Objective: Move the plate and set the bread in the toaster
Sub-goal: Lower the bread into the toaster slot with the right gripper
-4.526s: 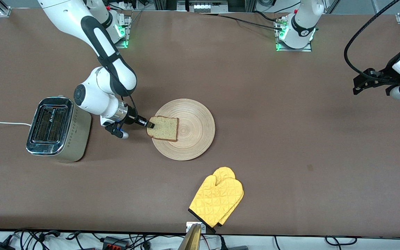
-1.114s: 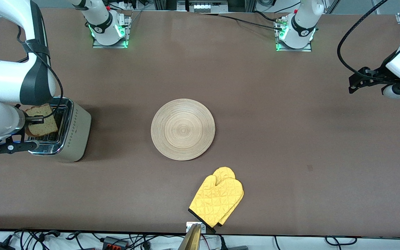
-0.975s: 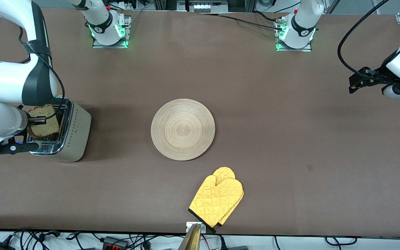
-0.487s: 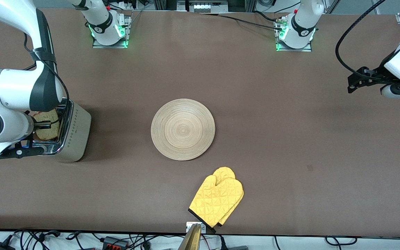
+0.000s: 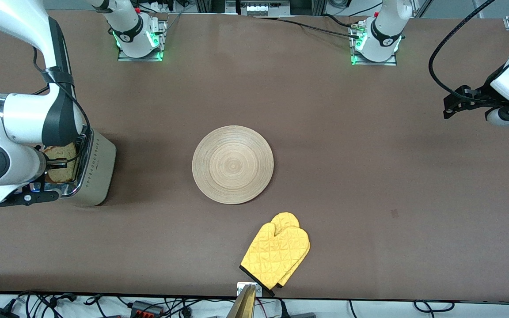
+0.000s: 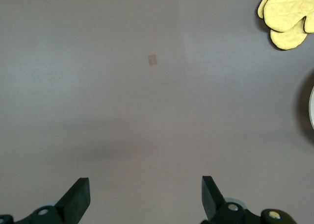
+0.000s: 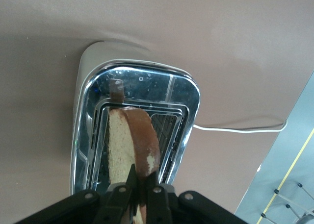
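Observation:
The lower edge of the bread is in the slot of the toaster. My right gripper needs to let go of the bread now.
My right gripper (image 5: 55, 165) is shut on the bread (image 5: 62, 163), a pale slice with a brown crust, and holds it on edge over the toaster (image 5: 91, 170). In the right wrist view the bread (image 7: 131, 143) hangs over a slot of the chrome-topped toaster (image 7: 186, 96), with the right gripper (image 7: 142, 182) pinching its crust. The light-wood plate (image 5: 233, 164) lies mid-table and bare. My left gripper (image 5: 451, 110) waits up in the air at the left arm's end of the table, open and empty; it also shows in the left wrist view (image 6: 144, 197).
A yellow quilted oven mitt (image 5: 276, 254) lies near the front edge, nearer the camera than the plate; it shows in the left wrist view (image 6: 287, 18). The toaster's white cord (image 7: 240, 129) runs off toward the table's end.
The right gripper carried the bread from the plate to the toaster and has lowered it toward a slot over the last second. The left arm barely moved.

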You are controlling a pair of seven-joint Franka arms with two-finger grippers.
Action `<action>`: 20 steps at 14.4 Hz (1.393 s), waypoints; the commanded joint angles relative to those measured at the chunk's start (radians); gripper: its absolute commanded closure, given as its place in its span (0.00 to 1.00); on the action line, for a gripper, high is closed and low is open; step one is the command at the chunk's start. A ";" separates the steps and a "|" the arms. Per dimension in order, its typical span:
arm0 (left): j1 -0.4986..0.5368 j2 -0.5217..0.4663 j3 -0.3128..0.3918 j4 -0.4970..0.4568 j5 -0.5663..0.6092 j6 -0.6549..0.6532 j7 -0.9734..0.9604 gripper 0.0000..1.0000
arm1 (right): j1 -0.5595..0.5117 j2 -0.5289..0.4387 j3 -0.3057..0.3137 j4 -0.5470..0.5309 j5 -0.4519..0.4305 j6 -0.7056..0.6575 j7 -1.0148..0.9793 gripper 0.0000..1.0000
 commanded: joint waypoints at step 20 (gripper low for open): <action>0.012 0.012 0.011 0.024 -0.020 -0.018 0.002 0.00 | -0.020 -0.096 -0.013 0.040 0.342 -0.053 0.022 0.00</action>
